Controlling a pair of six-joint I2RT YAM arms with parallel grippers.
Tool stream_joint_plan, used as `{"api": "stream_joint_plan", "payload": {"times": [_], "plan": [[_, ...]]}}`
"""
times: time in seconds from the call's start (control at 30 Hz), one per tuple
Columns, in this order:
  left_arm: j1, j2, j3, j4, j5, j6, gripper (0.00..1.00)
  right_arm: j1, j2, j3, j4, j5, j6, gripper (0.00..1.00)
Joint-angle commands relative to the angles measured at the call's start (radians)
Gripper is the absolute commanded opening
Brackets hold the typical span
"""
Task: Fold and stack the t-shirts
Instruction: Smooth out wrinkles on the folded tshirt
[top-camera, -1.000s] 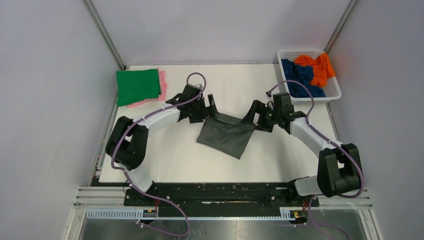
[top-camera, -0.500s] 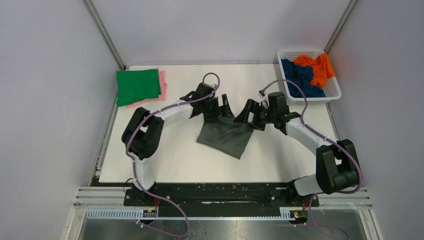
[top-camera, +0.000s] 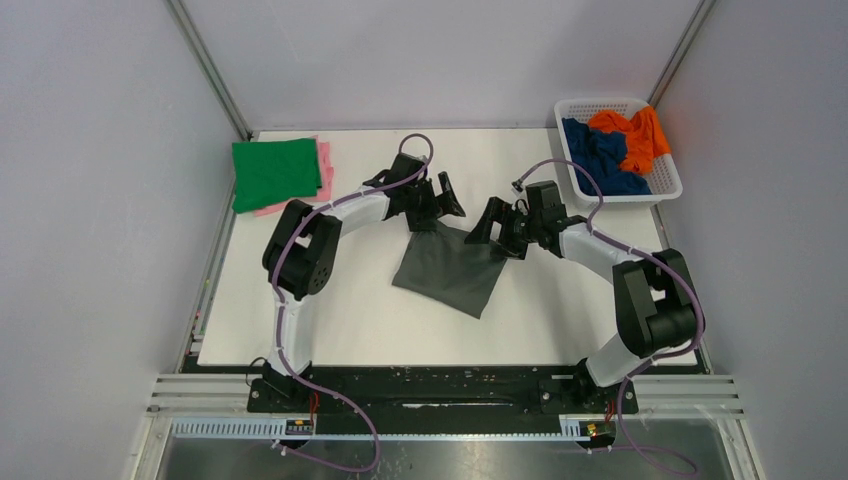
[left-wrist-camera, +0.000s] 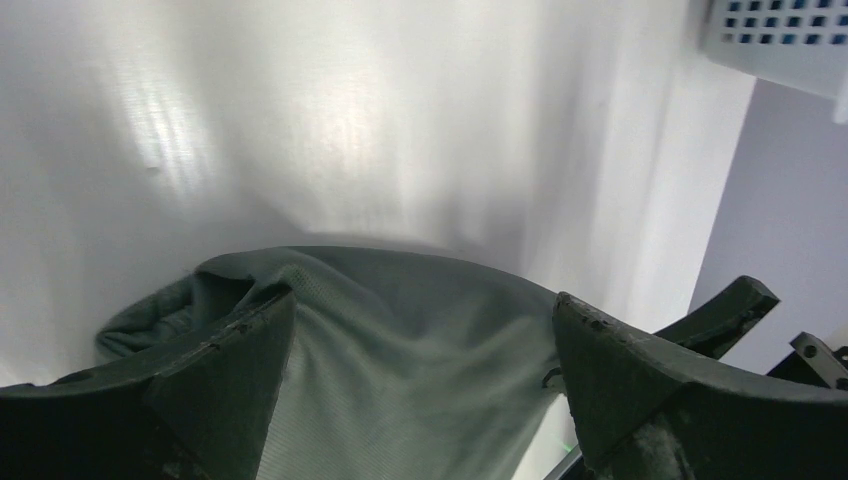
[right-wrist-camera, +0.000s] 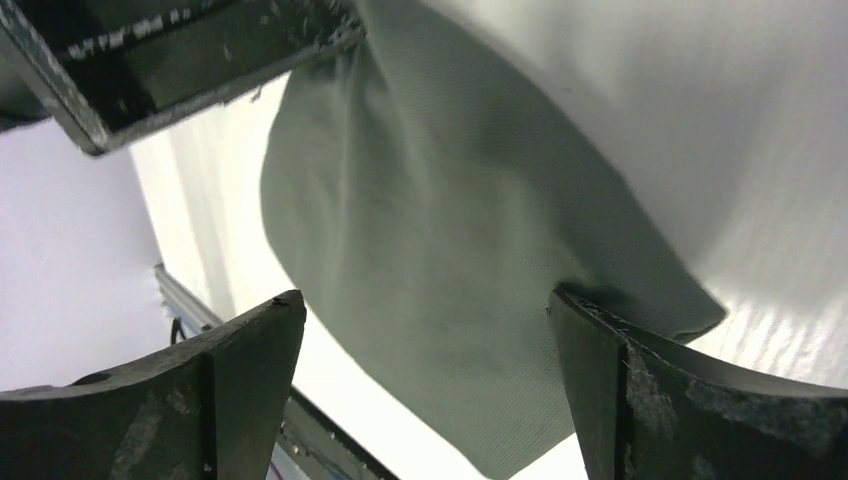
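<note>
The folded dark grey t-shirt has to be laid over the stack, so the middle of its left edge, on the side nearest the green t-shirt (top-camera: 274, 171), is the part my left gripper needs to grab next.
The dark grey t-shirt (top-camera: 452, 270) lies folded in the middle of the table, and shows in the left wrist view (left-wrist-camera: 400, 370) and the right wrist view (right-wrist-camera: 440, 260). My left gripper (top-camera: 447, 197) is open above the shirt's far left corner. My right gripper (top-camera: 483, 222) is open above its far right corner. Neither holds cloth. The green t-shirt (top-camera: 274, 171) lies folded on the pink t-shirt (top-camera: 324, 165) at the far left. The orange t-shirt (top-camera: 634, 133) and the navy blue t-shirt (top-camera: 598, 155) lie crumpled in the basket.
A white lattice basket (top-camera: 670, 180) stands at the far right corner; its corner shows in the left wrist view (left-wrist-camera: 780, 40). Metal frame posts and grey walls close in the table on the left, right and back.
Both grippers have moved along the far edge of the dark grey shirt and closer together. The shirt has stayed about where it was.
</note>
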Motion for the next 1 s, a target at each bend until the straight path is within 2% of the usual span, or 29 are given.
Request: {"api": "stream_joint_plan", "payload": {"times": [0.0,0.2,0.3,0.47,0.67,0.83,0.97], "plan": [[0.004,0.022,-0.037,-0.005,-0.035,-0.019,0.99,0.002,0.068,0.050,0.023,0.111,0.011,0.99],[0.017,0.006,-0.075,-0.003,-0.054,-0.014,0.99,0.001,0.183,0.069,0.002,0.216,0.017,0.99],[0.017,-0.039,-0.064,-0.030,-0.055,0.009,0.99,0.001,0.143,0.071,0.005,0.213,0.006,0.99],[0.013,-0.233,-0.094,-0.072,-0.097,0.059,0.99,0.001,-0.125,0.080,-0.042,0.234,-0.029,0.99],[0.013,-0.450,-0.280,-0.119,-0.229,0.095,0.99,-0.009,-0.489,-0.137,-0.016,0.391,0.061,1.00],[0.011,-0.446,-0.387,-0.105,-0.202,0.096,0.99,-0.035,-0.777,-0.406,0.069,0.496,0.177,1.00],[0.009,-0.366,-0.394,-0.103,-0.179,0.105,0.97,-0.035,-0.963,-0.488,0.006,0.559,0.115,1.00]]}}
